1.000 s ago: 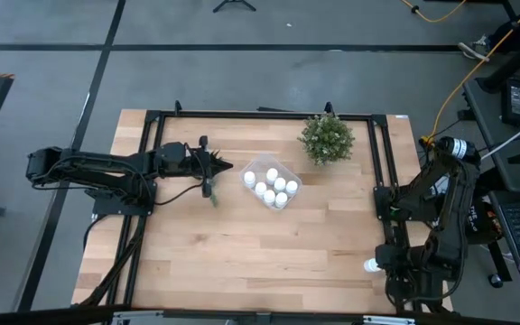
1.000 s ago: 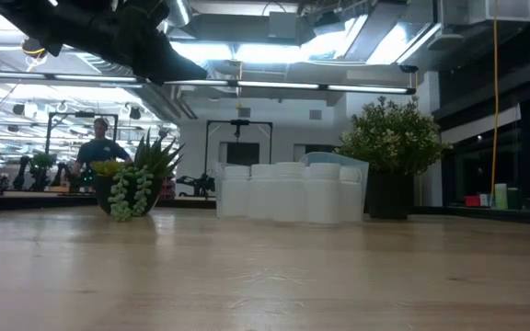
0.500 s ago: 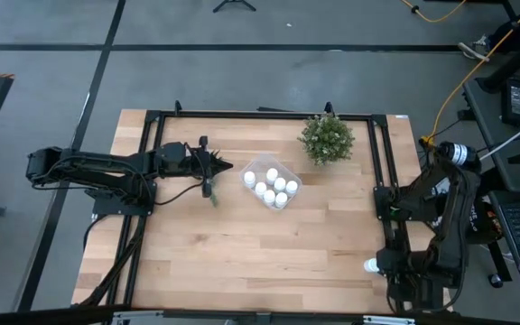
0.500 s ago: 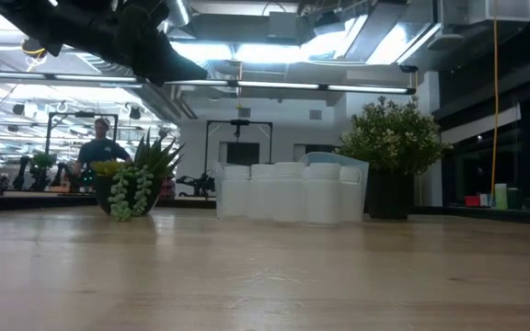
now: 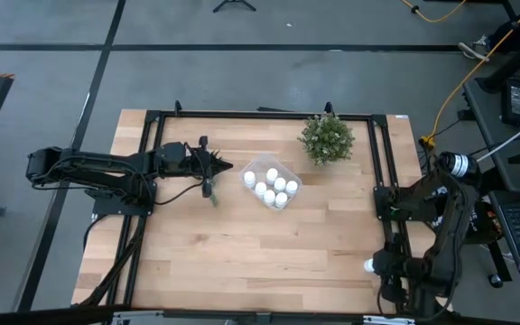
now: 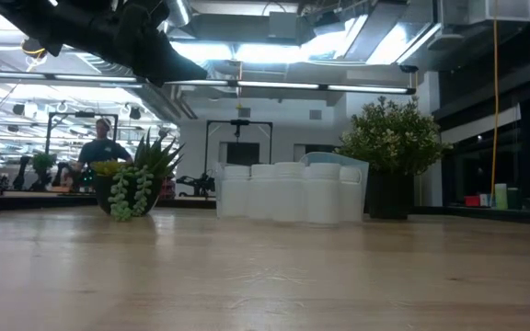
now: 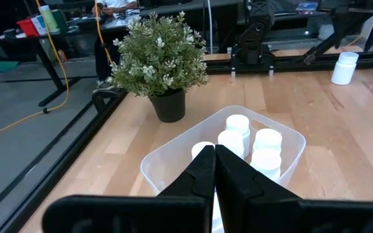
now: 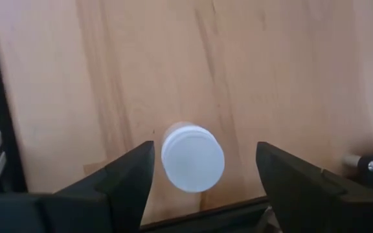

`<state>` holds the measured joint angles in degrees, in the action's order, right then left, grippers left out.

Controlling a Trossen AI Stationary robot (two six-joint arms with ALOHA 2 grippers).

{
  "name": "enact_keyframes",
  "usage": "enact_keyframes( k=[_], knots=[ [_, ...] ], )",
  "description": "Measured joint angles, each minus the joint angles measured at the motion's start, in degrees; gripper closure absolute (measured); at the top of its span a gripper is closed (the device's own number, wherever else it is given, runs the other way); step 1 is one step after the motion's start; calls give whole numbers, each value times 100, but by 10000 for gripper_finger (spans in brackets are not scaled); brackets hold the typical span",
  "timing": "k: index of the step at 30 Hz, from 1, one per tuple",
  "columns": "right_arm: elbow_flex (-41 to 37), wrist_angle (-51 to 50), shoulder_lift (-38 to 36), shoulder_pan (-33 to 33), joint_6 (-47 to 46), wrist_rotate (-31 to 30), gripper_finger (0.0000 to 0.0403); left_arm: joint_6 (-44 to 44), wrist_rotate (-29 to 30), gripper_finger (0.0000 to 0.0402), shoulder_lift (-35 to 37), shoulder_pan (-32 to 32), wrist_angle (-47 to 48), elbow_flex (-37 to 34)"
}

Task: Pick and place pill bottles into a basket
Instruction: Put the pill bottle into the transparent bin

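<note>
My right gripper lowers first, then closes on the cap. The white cap (image 5: 368, 265) sits small below my fingers, so closing now would miss.
A clear basket (image 5: 294, 192) near the table's middle holds several white pill bottles (image 5: 272, 186); the low view shows them standing upright in it (image 6: 288, 193). One more pill bottle (image 5: 369, 265) stands upright on the wood by the right rail, near the front. My right gripper (image 8: 206, 154) hangs open over it, pointing down, with a finger on either side of the white cap (image 8: 193, 158) and a gap on both sides. My left gripper (image 5: 222, 165) is shut and empty, just left of the basket (image 7: 283, 139).
A bushy potted plant (image 5: 327, 138) stands behind the basket to the right. A small trailing succulent (image 5: 210, 188) sits below my left gripper. Black rails (image 5: 382, 171) frame the table's left, far and right sides. A person (image 6: 99, 152) shows in the room beyond.
My right arm has come down a little above the lone pill bottle, which has stayed in place.
</note>
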<state>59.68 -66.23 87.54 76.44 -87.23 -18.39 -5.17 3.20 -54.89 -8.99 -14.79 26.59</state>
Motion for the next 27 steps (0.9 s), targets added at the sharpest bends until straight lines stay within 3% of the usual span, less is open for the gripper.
enact_keyframes(
  k=[10,16,27],
  knots=[
    [0,-18,448,0,-408,3,132,-2,0,396,0,0,1,0],
    [0,94,614,0,-410,343,132,0,0,396,-1,0,2,0],
    [-2,139,657,-2,-408,337,132,0,0,396,-1,0,2,0]
  ],
)
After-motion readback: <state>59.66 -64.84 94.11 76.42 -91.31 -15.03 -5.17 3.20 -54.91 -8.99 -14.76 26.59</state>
